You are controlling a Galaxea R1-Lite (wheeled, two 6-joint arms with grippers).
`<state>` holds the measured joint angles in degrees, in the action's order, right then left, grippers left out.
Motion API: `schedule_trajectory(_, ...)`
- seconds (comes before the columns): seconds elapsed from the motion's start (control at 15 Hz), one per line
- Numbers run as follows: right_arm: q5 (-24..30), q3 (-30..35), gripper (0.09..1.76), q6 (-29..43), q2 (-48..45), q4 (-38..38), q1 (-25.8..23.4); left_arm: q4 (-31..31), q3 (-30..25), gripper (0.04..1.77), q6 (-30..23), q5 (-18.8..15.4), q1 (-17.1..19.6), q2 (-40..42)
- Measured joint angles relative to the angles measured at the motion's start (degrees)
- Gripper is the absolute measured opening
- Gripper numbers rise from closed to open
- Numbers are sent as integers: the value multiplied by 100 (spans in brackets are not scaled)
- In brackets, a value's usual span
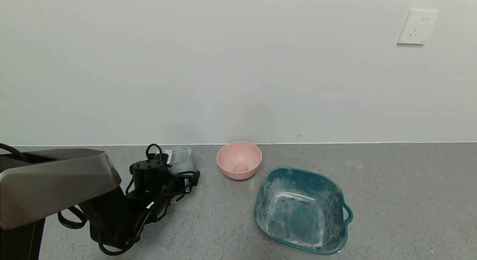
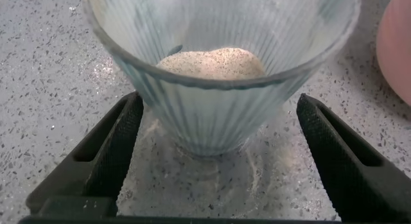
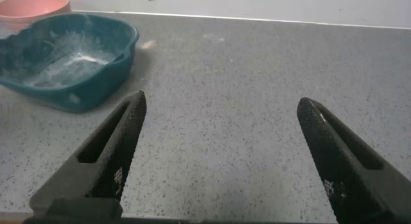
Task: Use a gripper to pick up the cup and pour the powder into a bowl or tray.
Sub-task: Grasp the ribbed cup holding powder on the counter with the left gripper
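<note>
The cup gets wide at its rim (image 2: 221, 81). My left gripper will grab the cup around its narrower lower body (image 2: 209, 120) next.
The ribbed pale blue cup (image 2: 215, 108) stands upright on the grey counter with a mound of whitish powder (image 2: 212, 62) inside. In the head view the cup (image 1: 182, 158) sits at the back left, partly hidden by my left arm. My left gripper (image 2: 217, 121) is open, with one finger on each side of the cup's lower part and a gap on both sides. The pink bowl (image 1: 239, 160) stands just right of the cup. My right gripper (image 3: 221, 131) is open and empty over bare counter, out of the head view.
A teal squarish tub (image 1: 302, 209) with a handle, dusted white inside, sits in front and right of the pink bowl; it also shows in the right wrist view (image 3: 64, 57). The wall runs close behind the cup and bowl. A wall socket (image 1: 417, 27) is high on the right.
</note>
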<state>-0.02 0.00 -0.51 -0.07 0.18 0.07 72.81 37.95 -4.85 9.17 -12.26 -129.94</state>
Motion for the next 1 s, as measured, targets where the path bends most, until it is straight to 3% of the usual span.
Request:
schedule_trajectory(0.27,2,0,171,0,0,0,0,772,5,172,37,48,-33,-241)
schedule_trajectory(1.0,2,0,171,0,0,-2,0,813,293,172,37,243,-24,-507)
